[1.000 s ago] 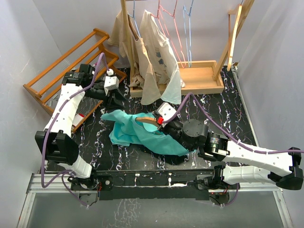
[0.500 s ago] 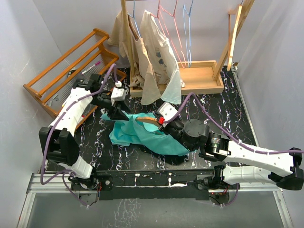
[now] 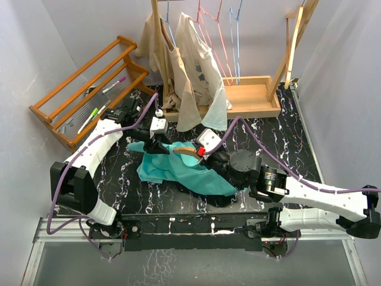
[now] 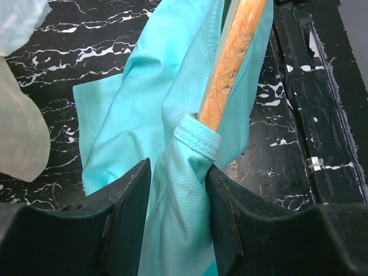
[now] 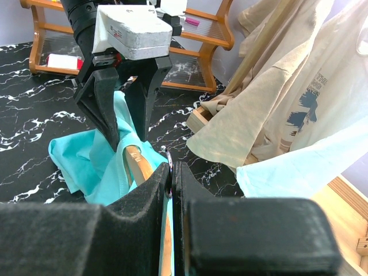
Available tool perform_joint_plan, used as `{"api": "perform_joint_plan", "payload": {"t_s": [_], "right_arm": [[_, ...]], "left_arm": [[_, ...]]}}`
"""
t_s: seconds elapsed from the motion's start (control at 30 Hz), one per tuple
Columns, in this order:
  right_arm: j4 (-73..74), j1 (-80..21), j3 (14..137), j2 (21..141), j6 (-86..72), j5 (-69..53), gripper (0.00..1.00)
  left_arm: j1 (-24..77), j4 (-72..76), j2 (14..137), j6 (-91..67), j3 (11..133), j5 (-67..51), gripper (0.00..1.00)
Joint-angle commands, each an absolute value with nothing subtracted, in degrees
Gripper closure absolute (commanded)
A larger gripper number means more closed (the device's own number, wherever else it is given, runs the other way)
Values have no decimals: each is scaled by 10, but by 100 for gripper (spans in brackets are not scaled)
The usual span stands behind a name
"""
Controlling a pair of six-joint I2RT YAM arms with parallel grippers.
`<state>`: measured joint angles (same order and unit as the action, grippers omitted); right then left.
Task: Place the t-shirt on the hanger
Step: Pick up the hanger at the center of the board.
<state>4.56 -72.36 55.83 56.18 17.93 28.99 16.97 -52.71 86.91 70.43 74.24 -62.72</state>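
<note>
I need to grab the bunched cloth (image 3: 168, 148) (image 4: 186, 171) next to the collar with my left gripper, with the arm of the hanger inside. That leaves my right gripper free to fit the other side.
The teal t-shirt (image 3: 169, 170) lies crumpled on the black marbled table. The wooden hanger (image 3: 187, 152) has one arm pushed into its neck. In the left wrist view the collar (image 4: 198, 138) is bunched round the hanger arm (image 4: 233, 57). My left gripper (image 3: 156, 143) is open, and its fingers (image 4: 129, 218) straddle that bunched cloth; the right finger touches the collar. My right gripper (image 5: 171, 172) is shut on the hanger's metal hook. The right wrist view shows the left gripper (image 5: 123, 103) standing over the shirt (image 5: 86, 161) and the hanger's wood (image 5: 138, 164).
A slatted wooden rack (image 3: 89, 89) with pens stands at the left. A wooden tray frame (image 3: 250, 95) is at the back, with beige shirts (image 3: 190, 65) and pink and blue wire hangers (image 3: 220, 42) hanging above it. A pale blue cloth (image 5: 287, 167) hangs near the right gripper.
My left arm has swung right, away from the rack, and come down over the shirt's collar at the hanger's end. The right gripper and hanger have stayed put.
</note>
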Motion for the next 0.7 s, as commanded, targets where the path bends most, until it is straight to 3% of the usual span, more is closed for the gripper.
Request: {"api": "perform_joint_plan", "payload": {"t_s": [0.0, 0.37, 0.43, 0.53, 0.67], "right_arm": [[4, -722, 597, 557, 181, 296, 92], [-3, -722, 608, 561, 187, 287, 92], [-3, -722, 608, 562, 187, 288, 92], [-2, -722, 605, 561, 186, 288, 92], [15, -722, 605, 570, 185, 293, 92]], "left_arm": [[178, -507, 860, 702, 735, -646, 59], [204, -488, 865, 689, 720, -648, 63], [205, -490, 868, 690, 723, -652, 71], [206, -507, 872, 699, 731, -657, 99], [205, -544, 879, 721, 761, -662, 100]]}}
